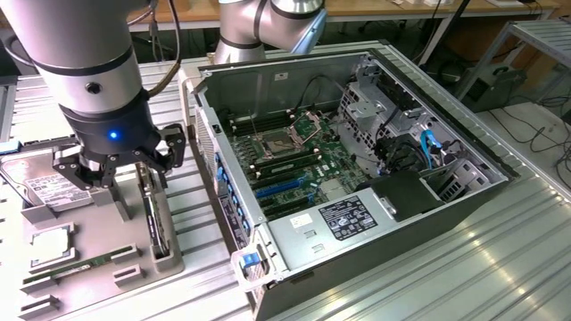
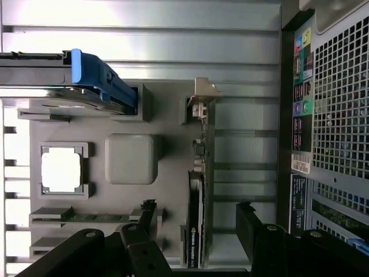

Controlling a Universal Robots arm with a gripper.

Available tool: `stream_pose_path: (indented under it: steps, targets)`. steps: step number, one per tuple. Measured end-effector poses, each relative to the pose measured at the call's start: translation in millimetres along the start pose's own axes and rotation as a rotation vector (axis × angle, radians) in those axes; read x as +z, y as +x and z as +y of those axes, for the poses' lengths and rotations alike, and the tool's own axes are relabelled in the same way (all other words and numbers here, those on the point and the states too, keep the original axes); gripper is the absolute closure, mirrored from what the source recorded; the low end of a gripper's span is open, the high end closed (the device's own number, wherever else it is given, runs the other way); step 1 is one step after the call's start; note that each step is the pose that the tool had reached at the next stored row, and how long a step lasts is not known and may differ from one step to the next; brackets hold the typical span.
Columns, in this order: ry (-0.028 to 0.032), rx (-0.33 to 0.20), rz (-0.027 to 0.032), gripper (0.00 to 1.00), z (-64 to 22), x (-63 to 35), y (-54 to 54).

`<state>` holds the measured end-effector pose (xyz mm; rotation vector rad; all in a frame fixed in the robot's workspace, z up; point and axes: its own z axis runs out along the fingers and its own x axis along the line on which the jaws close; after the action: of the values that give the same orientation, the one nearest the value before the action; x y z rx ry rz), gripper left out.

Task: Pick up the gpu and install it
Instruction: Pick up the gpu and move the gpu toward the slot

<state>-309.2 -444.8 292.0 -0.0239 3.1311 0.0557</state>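
Observation:
Next, my gripper grabs the GPU by the upper edge of its black shroud, since the tray's slot holds the GPU along its lower edge.
The gpu stands on its long edge in a slot of the grey parts tray, just left of the open computer case in the exterior view. In the wrist view the gpu is a thin dark strip with its silver bracket at the far end. My gripper hangs over the tray, open. Its black fingers stand on either side of the card's near end without touching it, and the gripper is centred on the card.
The tray also holds a silver hard drive with a blue handle, a square processor and a green memory stick. The motherboard in the case shows blue slots. The case's perforated rear panel is close beside the tray.

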Motion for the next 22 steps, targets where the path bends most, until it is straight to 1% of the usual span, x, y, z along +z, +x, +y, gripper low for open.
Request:
stream_pose_path:
  steps: [5, 11, 13, 18, 22]
  targets:
    - [-0.0001, 0.0, -0.0001, 0.34, -0.4, 12.0, 0.1]
    - [0.0, 0.0, 0.0, 0.34, -0.7, 21.5, 0.2]
    - [0.0, 0.0, 0.0, 0.34, -1.3, 28.5, 0.3]
    - [0.0, 0.0, -0.0001, 0.34, -2.5, 37.3, 0.4]
    - [0.0, 0.001, -0.0001, 0.34, -2.7, 42.4, 0.4]
